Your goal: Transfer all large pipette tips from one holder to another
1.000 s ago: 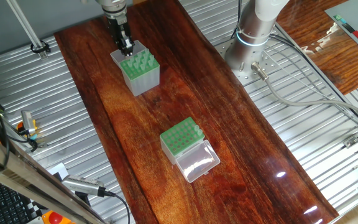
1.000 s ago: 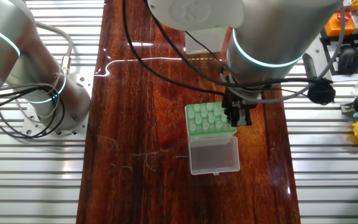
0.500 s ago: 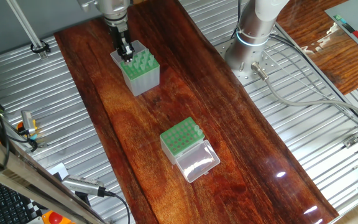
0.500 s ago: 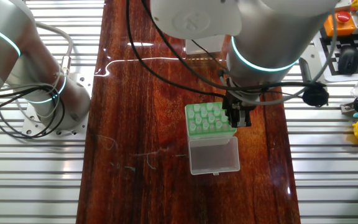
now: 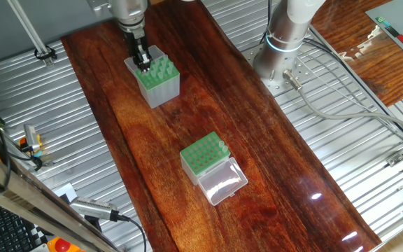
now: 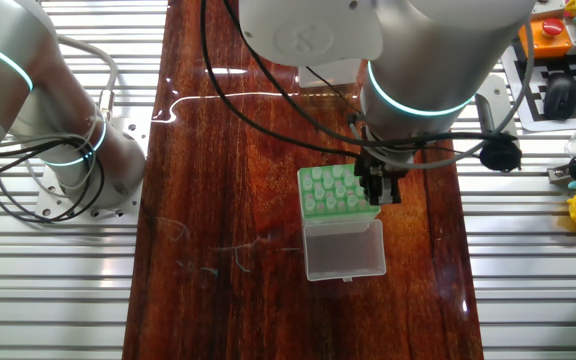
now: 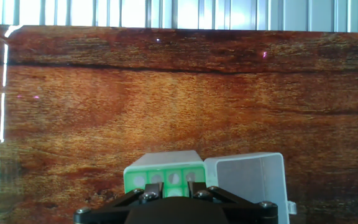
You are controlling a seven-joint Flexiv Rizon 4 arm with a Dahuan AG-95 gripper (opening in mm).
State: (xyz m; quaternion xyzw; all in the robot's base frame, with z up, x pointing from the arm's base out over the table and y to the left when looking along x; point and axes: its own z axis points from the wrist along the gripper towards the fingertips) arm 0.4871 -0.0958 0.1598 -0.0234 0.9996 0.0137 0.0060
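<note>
The large pipette tip should go into the shorter box (image 5: 201, 155), so my gripper will next grab the tip by its pale collar (image 5: 152, 70) to transfer it.
The taller holder (image 5: 163, 92) stands at the far end of the wooden table, grey-sided with a green hole plate. Several large pipette tips (image 6: 328, 190) show as pale round collars in that plate. Its clear lid (image 6: 345, 248) lies open beside it. My gripper (image 5: 144, 64) hangs just above the holder's edge on the keyboard side. In the hand view the fingers stand apart over the holder (image 7: 135, 180), and a pale collar of the large pipette tips (image 7: 175, 178) shows in the gap. The gripper (image 7: 174, 185) is open and holds nothing. The shorter box (image 5: 201, 155) stands mid-table.
The shorter box's clear lid (image 5: 224, 183) lies open towards the near end. The arm's base (image 5: 282, 42) is bolted to the ribbed metal beside the table. My arm partly hides the shorter box in one fixed view. A keyboard (image 6: 568, 90) sits past the table's edge.
The gripper has crept slightly lower and a little sideways over the taller holder's edge. Its fingers look the same. Neither box has moved.
</note>
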